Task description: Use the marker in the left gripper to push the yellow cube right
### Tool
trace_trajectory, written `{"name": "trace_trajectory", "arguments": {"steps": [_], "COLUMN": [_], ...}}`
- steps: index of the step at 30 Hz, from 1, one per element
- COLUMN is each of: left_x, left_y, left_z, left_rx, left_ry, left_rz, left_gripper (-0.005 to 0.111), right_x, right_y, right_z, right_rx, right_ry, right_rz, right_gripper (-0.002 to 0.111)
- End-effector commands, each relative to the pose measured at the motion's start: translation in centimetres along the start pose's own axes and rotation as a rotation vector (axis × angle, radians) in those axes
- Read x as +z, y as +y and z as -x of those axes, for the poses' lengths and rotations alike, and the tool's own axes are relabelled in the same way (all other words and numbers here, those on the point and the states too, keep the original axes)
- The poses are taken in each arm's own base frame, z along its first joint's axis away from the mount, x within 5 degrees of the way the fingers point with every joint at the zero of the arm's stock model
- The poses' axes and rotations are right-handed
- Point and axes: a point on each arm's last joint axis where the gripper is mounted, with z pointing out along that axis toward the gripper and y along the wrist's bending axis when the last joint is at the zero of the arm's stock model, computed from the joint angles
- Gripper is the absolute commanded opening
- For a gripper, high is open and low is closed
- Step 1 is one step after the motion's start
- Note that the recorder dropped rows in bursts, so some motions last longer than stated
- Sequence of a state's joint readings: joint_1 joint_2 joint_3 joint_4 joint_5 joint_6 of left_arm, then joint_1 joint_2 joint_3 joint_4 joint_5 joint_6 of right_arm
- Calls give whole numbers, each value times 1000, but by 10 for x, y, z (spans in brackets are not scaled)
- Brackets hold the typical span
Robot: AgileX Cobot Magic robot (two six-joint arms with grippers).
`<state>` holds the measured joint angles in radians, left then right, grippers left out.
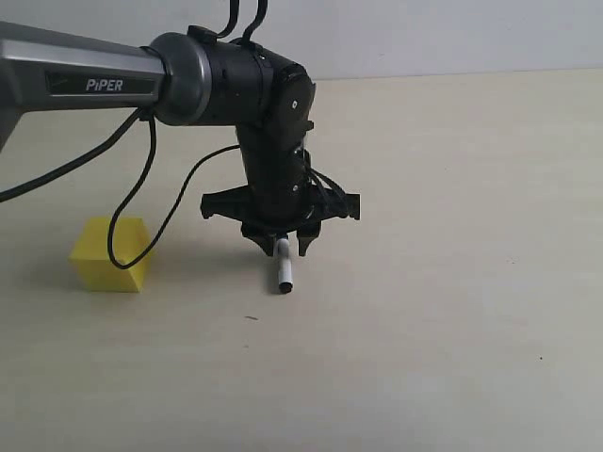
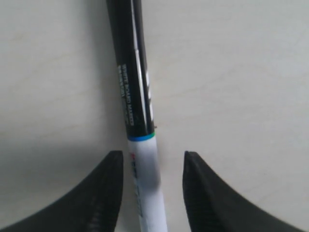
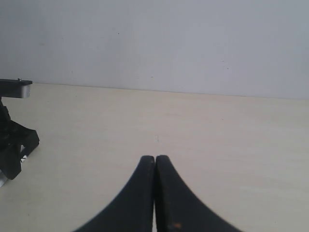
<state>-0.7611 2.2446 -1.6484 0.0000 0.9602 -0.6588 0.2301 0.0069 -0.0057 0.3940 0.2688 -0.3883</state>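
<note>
My left gripper is going to hold the marker by its white body (image 2: pixel 147 174). The marker's black lettered part (image 2: pixel 133 87) then stays free to push the yellow cube.
The yellow cube (image 1: pixel 111 254) rests on the table at the left, well to the left of my left gripper (image 1: pixel 285 247). That gripper hangs low over the table's middle, pointing down. The marker (image 1: pixel 283 268) lies between its fingers, its white barrel and black end sticking out toward the camera. In the left wrist view the marker (image 2: pixel 140 96) sits close to one finger (image 2: pixel 104 193), while a clear gap separates it from the other, so the left gripper (image 2: pixel 152 155) stands open around it. My right gripper (image 3: pixel 155 158) is shut and empty, and the exterior view does not show it.
The pale table (image 1: pixel 452 282) runs back to a white wall (image 1: pixel 424 33). A black cable (image 1: pixel 141 202) loops down from the left arm in front of the cube. Part of the left arm (image 3: pixel 12 145) shows at the edge of the right wrist view.
</note>
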Motion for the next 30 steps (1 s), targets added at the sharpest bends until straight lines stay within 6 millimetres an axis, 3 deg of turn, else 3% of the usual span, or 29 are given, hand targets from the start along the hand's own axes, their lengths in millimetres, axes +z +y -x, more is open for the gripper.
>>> {"name": "trace_trajectory", "arguments": {"steps": [1, 25, 28, 30], "left_x": [0, 9, 9, 9], "left_y": [-2, 1, 1, 1], "left_z": [-1, -5, -5, -5], "left_rx": [10, 12, 12, 12], "left_ry": [-2, -3, -3, -3], "left_rz": [6, 4, 4, 4], "left_gripper": [41, 40, 33, 20], "right_x": [0, 0, 0, 0], "right_y": [0, 0, 0, 0], "right_z": [-1, -1, -1, -1], "right_rx": [-3, -3, -3, -3], "right_ry": [-5, -5, -5, -5], "right_rz": [-7, -7, -7, -7], "right_gripper": [0, 0, 0, 0]}}
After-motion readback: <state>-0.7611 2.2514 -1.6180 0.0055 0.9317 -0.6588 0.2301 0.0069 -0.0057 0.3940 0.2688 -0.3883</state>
